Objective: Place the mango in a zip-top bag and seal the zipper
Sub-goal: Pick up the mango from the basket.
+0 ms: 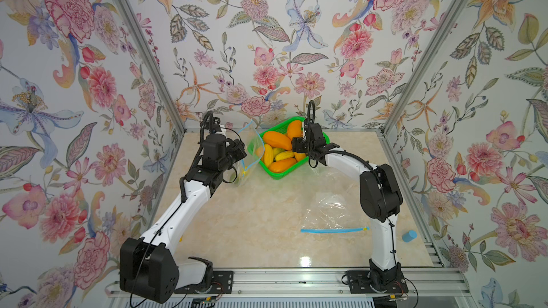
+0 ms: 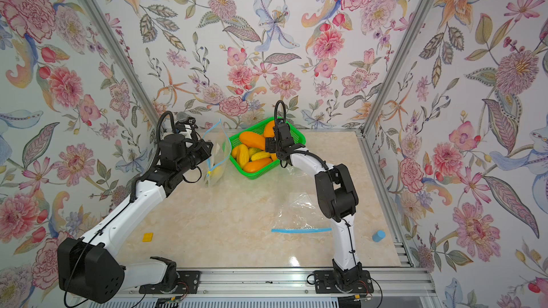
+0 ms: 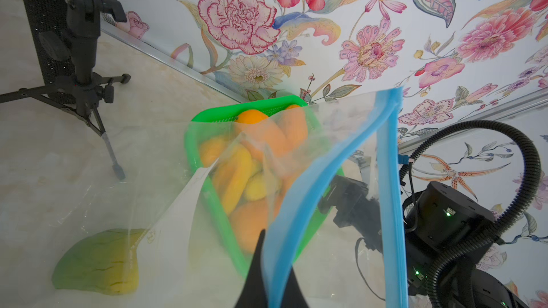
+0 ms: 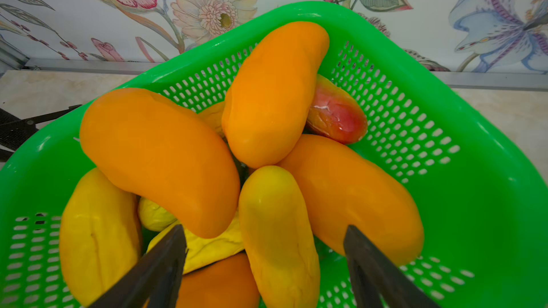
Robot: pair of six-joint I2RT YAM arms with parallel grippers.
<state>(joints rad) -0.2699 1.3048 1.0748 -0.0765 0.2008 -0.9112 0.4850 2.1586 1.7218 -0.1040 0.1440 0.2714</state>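
I will next grab the yellow mango [image 4: 275, 191] by its narrow middle with my right gripper. Then I can lower it end-first into the bag.
My left gripper [image 1: 241, 155] [image 3: 277, 250] is shut on the blue zipper strip [image 3: 299, 197] of a clear zip-top bag [image 1: 252, 143] [image 2: 219, 146], held upright to the left of the basket with its mouth gaping. A yellow-green mango [image 3: 98, 262] [image 2: 218, 171] lies in the bag's bottom. The green basket [image 1: 278, 174] [image 4: 474, 173] holds several orange and yellow mangoes. My right gripper [image 1: 299, 146] [image 4: 264, 228] hangs open just over them, its fingers on either side of a yellow mango [image 4: 275, 191], apart from it.
A second clear bag [image 1: 329, 214] with a blue zipper [image 1: 332, 230] lies flat at the front right, beside my right arm. A blue cylinder [image 1: 409, 236] sits at the right edge. A small yellow tile [image 2: 147, 237] lies front left. A black tripod [image 3: 83, 54] stands near the back wall.
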